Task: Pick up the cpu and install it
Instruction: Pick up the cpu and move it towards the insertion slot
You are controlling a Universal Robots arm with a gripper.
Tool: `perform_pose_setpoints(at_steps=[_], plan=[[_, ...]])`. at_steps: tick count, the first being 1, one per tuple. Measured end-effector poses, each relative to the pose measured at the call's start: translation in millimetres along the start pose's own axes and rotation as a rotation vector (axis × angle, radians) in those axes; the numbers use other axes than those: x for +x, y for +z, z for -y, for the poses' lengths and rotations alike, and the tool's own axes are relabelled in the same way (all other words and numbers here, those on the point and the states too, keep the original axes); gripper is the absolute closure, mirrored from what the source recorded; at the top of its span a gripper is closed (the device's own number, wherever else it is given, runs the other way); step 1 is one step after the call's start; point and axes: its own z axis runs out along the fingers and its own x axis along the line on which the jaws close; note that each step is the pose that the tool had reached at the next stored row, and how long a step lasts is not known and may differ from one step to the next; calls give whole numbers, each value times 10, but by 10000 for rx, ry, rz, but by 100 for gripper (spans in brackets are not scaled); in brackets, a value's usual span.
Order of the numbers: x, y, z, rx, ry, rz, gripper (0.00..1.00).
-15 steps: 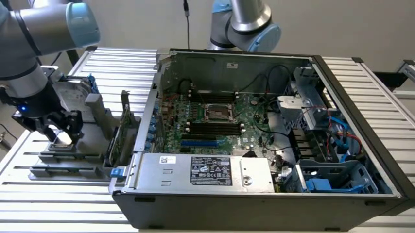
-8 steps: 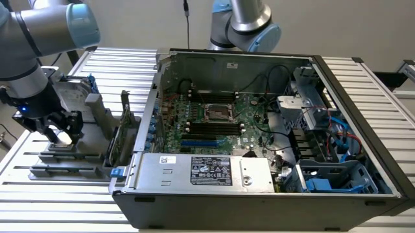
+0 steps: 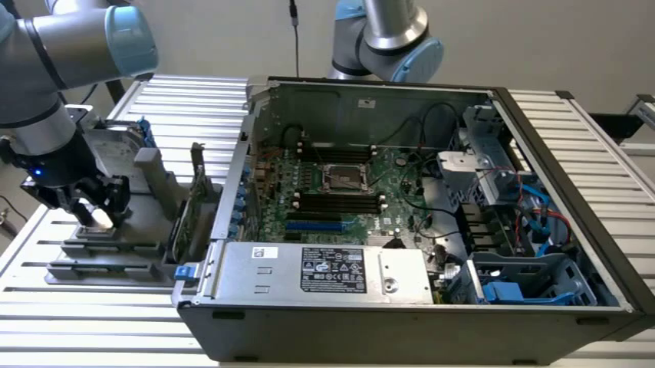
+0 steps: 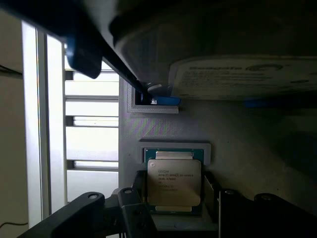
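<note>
The cpu's end corners are wrapped by the pale rim of the fixture's hollow, so my gripper has grabbed the cpu by its open side edges and should lift it out next.
The cpu [image 4: 174,182], a small square chip with a silvery top and printed text, lies flat in a pale-rimmed recess of a grey fixture [image 4: 237,144]. My gripper [image 4: 174,193] is low over it, closed on it, one dark finger [image 4: 140,187] on each side of the chip and against its edges. In the exterior view the gripper [image 3: 94,215] hangs over the same grey fixture [image 3: 103,253] at the exterior view's left, beside the open computer case. The motherboard's dark square socket [image 3: 346,179] sits in the middle of the case.
A silver hard drive with blue brackets [image 4: 237,77] stands just beyond the cpu on the fixture. Upright cards [image 3: 195,203] stand between the fixture and the case wall [image 3: 230,192]. A second arm's elbow [image 3: 394,46] rises behind the case. A slatted metal table [image 3: 92,337] carries everything.
</note>
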Motion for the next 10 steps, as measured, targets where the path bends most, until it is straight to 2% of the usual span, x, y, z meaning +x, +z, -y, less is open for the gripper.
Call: perform_pose_setpoints(at_steps=[5, 10], plan=[[0, 0, 0, -20, -1, 1, 45], [1, -26, -1, -74, -1, 1, 45]])
